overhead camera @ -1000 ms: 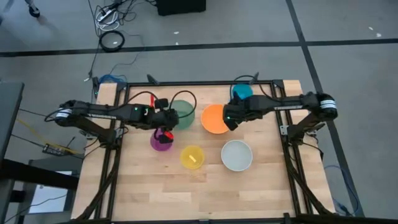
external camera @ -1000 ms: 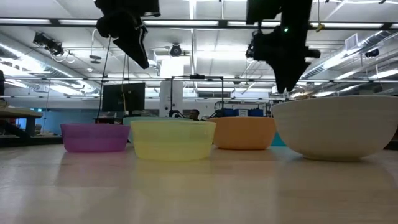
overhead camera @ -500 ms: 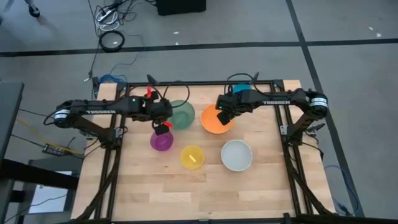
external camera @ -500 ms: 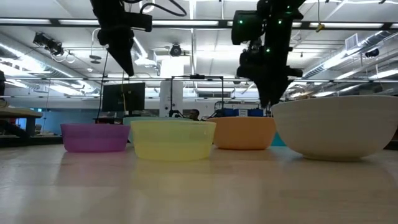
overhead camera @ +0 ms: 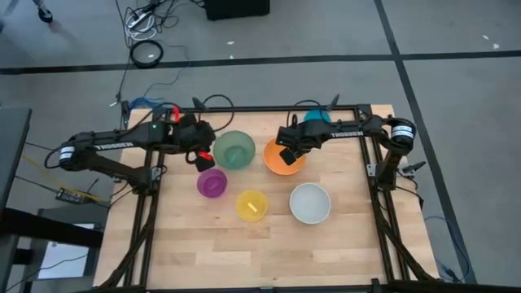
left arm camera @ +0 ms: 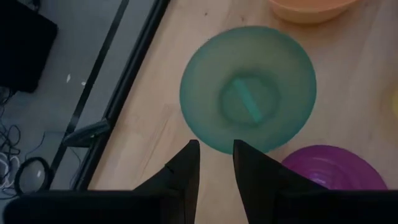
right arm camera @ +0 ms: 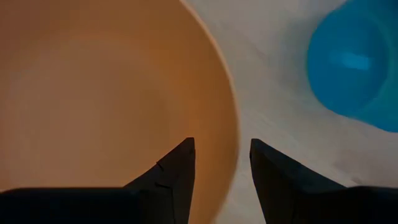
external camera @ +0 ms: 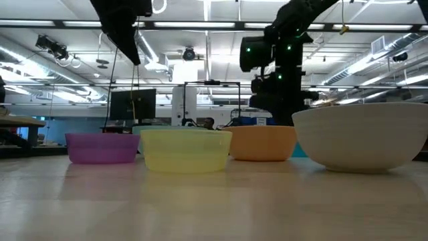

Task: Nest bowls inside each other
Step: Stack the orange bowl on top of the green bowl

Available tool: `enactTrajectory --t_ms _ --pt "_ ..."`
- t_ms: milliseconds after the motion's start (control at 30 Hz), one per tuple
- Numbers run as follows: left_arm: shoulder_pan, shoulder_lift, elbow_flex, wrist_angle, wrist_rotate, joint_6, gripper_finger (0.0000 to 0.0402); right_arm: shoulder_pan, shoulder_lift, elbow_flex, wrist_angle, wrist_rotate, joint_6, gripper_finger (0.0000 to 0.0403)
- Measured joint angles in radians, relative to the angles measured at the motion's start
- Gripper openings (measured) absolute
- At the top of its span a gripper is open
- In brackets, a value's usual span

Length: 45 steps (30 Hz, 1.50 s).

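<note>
The orange bowl needs to nest inside the green bowl, so my right gripper should grab the orange bowl by its rim next.
Six bowls stand on the wooden table: sage green, orange, blue, purple, yellow and white. My left gripper hangs open, high above the table, just left of the green bowl and beyond the purple one. My right gripper is open and low over the orange bowl. One finger is over the bowl's inside and one outside its rim, on the side toward the blue bowl. No touch shows.
The bowls sit close together in the middle of the table. Bare wood lies toward the near edge. A black metal frame runs along the table's sides. Cables lie on the floor beyond the far edge.
My left gripper has risen from above the purple bowl and gone toward the table's far-left, ending beside the green bowl, with a roll of the wrist. My right gripper has sunk toward the orange bowl and shifted left, its fingers now straddling the rim. No bowl has moved.
</note>
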State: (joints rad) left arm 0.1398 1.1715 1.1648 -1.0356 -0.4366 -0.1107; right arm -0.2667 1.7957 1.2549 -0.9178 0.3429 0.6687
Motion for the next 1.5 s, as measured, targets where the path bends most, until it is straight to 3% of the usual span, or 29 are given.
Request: enactTrajectory --t_ms 300,533,800,967,1133,1267,1500 --pt "0.000 -0.069 0.000 0.019 0.000 -0.006 0.0106 -0.020 0.079 0.000 0.036 -0.018 -0.042 0.0128" --pt "-0.001 -0.073 0.000 0.022 0.000 -0.005 0.0106 -0.041 0.049 0.006 0.065 -0.082 -0.062 0.0017" --pt "-0.002 -0.073 0.000 0.037 0.000 -0.004 0.0106 -0.077 -0.104 -0.002 0.051 -0.080 -0.115 0.0000" --pt "-0.002 -0.074 0.000 0.106 0.000 0.002 0.0106 -0.087 -0.193 -0.001 0.263 -0.192 -0.157 0.0001" --pt "-0.011 -0.073 -0.001 0.257 0.000 0.031 0.0106 -0.043 -0.139 -0.001 0.529 -0.237 -0.179 0.0001" --pt "-0.011 -0.073 0.000 0.333 0.015 0.063 0.0106 -0.005 -0.090 -0.001 0.665 -0.212 -0.180 0.0001" --pt "-0.011 -0.073 0.000 0.372 0.022 0.074 0.0106 0.010 0.033 0.126 0.701 -0.153 -0.235 0.0000"
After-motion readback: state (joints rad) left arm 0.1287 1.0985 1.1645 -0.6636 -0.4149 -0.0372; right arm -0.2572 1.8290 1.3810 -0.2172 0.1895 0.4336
